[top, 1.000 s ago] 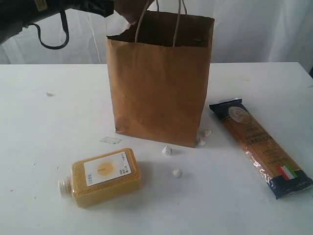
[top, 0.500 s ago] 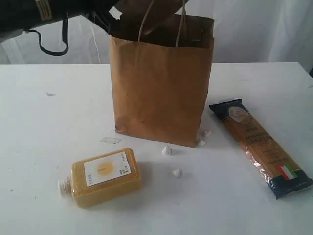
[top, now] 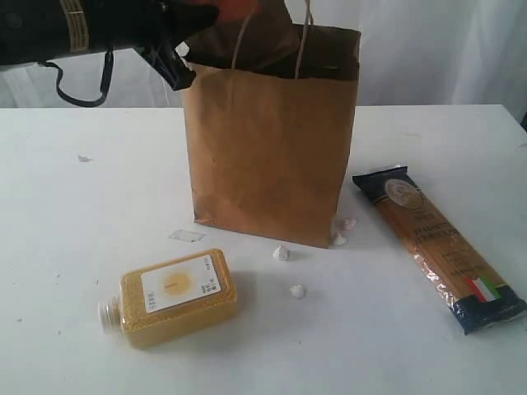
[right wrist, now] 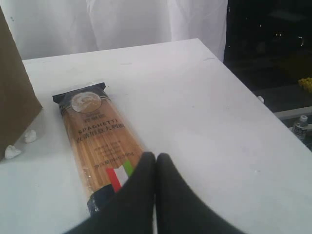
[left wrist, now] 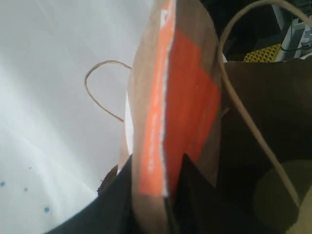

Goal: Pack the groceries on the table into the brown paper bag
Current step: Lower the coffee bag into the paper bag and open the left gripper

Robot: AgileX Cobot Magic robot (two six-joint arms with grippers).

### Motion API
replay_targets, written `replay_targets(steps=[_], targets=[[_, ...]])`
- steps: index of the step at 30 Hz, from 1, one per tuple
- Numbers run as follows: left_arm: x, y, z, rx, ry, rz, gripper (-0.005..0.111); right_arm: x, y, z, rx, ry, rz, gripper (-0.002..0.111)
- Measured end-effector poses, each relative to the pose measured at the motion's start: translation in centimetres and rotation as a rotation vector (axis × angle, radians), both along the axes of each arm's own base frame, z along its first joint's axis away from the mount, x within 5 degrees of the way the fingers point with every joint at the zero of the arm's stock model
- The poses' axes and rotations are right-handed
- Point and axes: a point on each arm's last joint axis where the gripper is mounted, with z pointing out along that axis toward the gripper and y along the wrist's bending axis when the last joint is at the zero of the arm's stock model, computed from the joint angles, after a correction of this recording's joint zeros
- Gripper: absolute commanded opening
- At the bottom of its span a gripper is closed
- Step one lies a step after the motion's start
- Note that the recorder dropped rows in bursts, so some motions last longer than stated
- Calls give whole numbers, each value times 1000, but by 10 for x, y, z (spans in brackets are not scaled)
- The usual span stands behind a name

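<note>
I should open my left gripper now, because the lower edge of the brown pouch point(top: 268, 37) is inside the opening of the bag.
The brown paper bag point(top: 268, 148) stands upright at the middle of the white table point(top: 74, 222). My left gripper point(top: 188, 37) hangs at the bag's upper left rim, shut on the brown pouch with orange label point(top: 235, 10), which tilts over the open mouth. In the left wrist view the pouch point(left wrist: 185, 87) sits pinched in the left gripper point(left wrist: 157, 161), above the bag's dark inside point(left wrist: 273, 107). The yellow grain bottle point(top: 173, 296) lies on its side front left. The spaghetti packet point(top: 436, 243) lies to the right. My right gripper point(right wrist: 156, 156) is shut and empty beside the packet point(right wrist: 97, 131).
Small white crumbs point(top: 282, 253) lie in front of the bag, and a pale scrap point(top: 186, 235) sits by its front left corner. A string handle point(left wrist: 243, 112) loops beside the pouch. The table's right edge point(right wrist: 243, 83) drops off to a dark floor.
My left arm has moved right and down, bringing the pouch from the bag's left rim to over its open mouth. The bottle, the packet and the right gripper have not moved.
</note>
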Motion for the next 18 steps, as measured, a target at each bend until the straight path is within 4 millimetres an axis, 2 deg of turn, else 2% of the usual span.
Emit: replay_targets(steps=[1,2,7,10,18], targets=[[0,0,0,-3,4,2,14,0,0,0,0,0,0,0],[1,0,-1,-5,11,4,29,0,0,0,0,0,0,0],[4,-1,-7,-44,78,15,62,0,0,0,0,0,0,0],[5,-1,-6,-66,98,16,66,0,0,0,0,0,0,0],[5,-1,-6,-116,152,20,66,0,0,0,0,0,0,0]])
